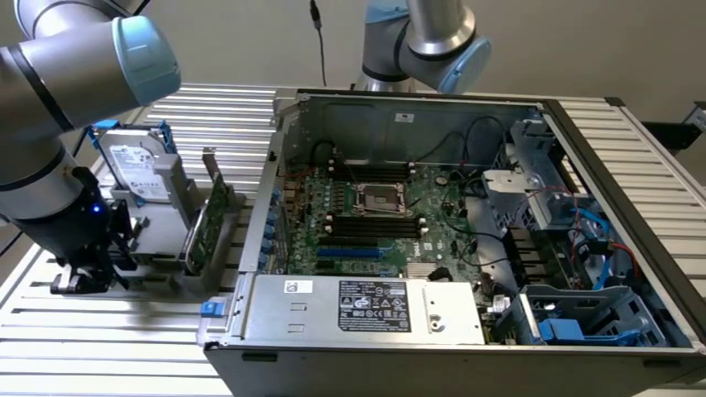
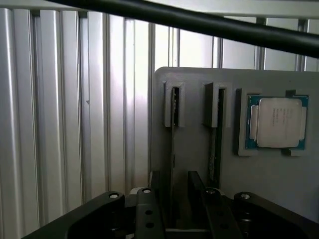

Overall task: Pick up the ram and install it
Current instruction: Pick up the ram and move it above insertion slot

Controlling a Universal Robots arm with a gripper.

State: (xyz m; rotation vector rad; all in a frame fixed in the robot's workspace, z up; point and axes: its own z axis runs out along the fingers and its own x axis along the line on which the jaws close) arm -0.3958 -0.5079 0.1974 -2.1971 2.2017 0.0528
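I will next grab the ram's bare middle part [image 2: 172, 186] to install the ram, as both its sides stand free there. A grey holder post wraps the end of the ram [image 2: 173, 144].
The ram [image 2: 173, 144] is a thin stick seen edge-on, standing in a slot of the grey holder [image 2: 199, 79]. A second stick [image 2: 215, 139] stands in the slot beside it. My gripper [image 2: 174, 201] is open, with a black finger [image 2: 155, 201] on each side of the first stick and a gap left to it. In the exterior view my gripper [image 1: 83, 275] is low over the holder's near end, at that view's left, outside the open computer case [image 1: 289, 107]. The motherboard's black memory slots [image 1: 375, 225] lie beside the processor socket [image 1: 381, 198].
A processor chip [image 2: 276, 122] sits in the holder next to the sticks. A hard drive [image 1: 138, 169] and a broad green expansion card [image 1: 210, 223] stand upright on the holder [image 1: 165, 219]. Inside the case are cables, a power supply [image 1: 364, 306] and blue drive cages [image 1: 579, 318]. Everything rests on a slatted metal table [image 1: 111, 339].
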